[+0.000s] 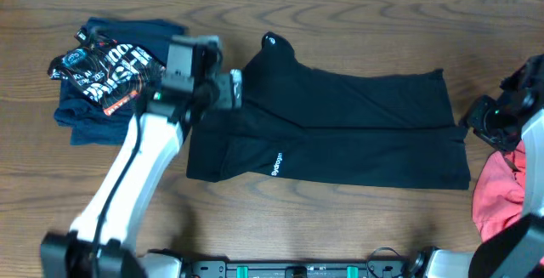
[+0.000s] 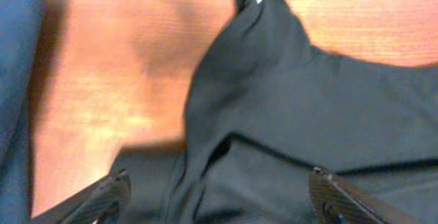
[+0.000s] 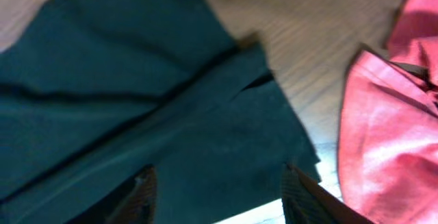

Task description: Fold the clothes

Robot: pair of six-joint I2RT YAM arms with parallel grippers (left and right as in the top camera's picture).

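The trousers need one leg folded over the other, so my left gripper needs to grab the trousers' far waist corner (image 1: 273,45) (image 2: 257,3) next, by the white logo.
A pair of black trousers (image 1: 340,129) lies flat across the middle of the table, waist end at the left, with a small white logo. My left gripper (image 1: 217,87) hovers over the waist end, open and empty; in the left wrist view (image 2: 219,196) the black cloth (image 2: 294,101) fills the space between its fingers. My right gripper (image 1: 489,121) is at the leg ends on the right, open and empty; the right wrist view (image 3: 219,190) shows the black hem (image 3: 205,128) under its fingers.
A folded stack of dark blue clothes with a printed black shirt on top (image 1: 102,74) sits at the back left. A red garment (image 1: 501,197) lies crumpled at the right edge, also in the right wrist view (image 3: 390,128). Bare wood table (image 1: 357,31) shows behind the trousers.
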